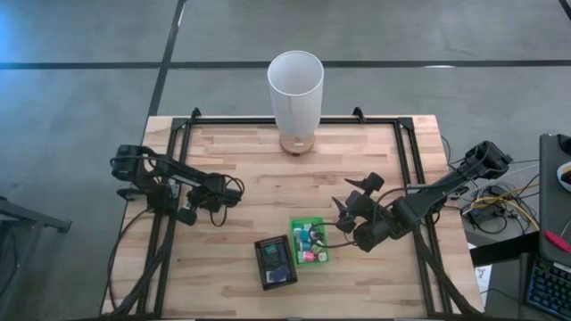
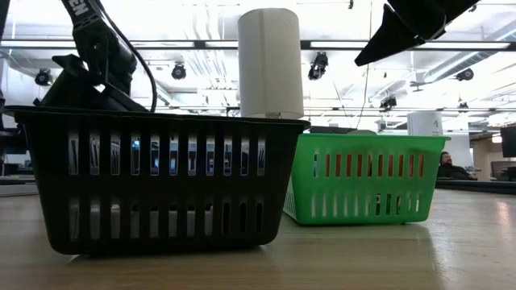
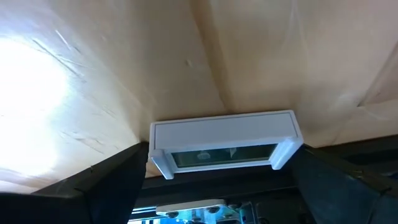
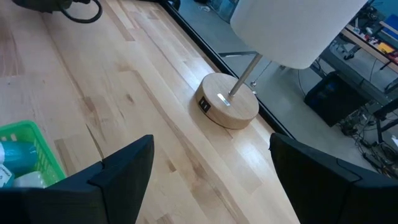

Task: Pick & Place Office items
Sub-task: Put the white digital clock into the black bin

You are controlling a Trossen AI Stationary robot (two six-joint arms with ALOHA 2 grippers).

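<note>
The left gripper should next grab the white windowed block by its two short ends, so the block can be put away in the black tray [image 1: 275,261].
The office items show as tiny teal, white and pink pieces inside the green tray [image 1: 309,252]; one teal piece [image 4: 15,155] shows in the right wrist view. A bluish piece lies in the black tray [image 1: 275,261] beside it. My right gripper [image 1: 353,196] is open and hovers over bare wood between the green tray and the white cylinder [image 1: 295,89], holding nothing [image 4: 211,140]. My left gripper [image 1: 189,214] sits low at the table's left. In its wrist view a white block with a clear window [image 3: 225,134] lies between its fingers [image 3: 221,149]. My left gripper has one finger [image 3: 118,177] at each end of the white block [image 3: 163,140]; whether the fingers touch it I cannot tell. The block lies flat on the wooden table top.
The white cylinder stands on a round wooden base [image 4: 229,109] near the table's far edge. The black tray [image 2: 161,185] and the green tray [image 2: 363,185] stand side by side near the near edge. A black frame [image 1: 406,160] runs around the table top. Bare wood lies between the trays and the cylinder.
</note>
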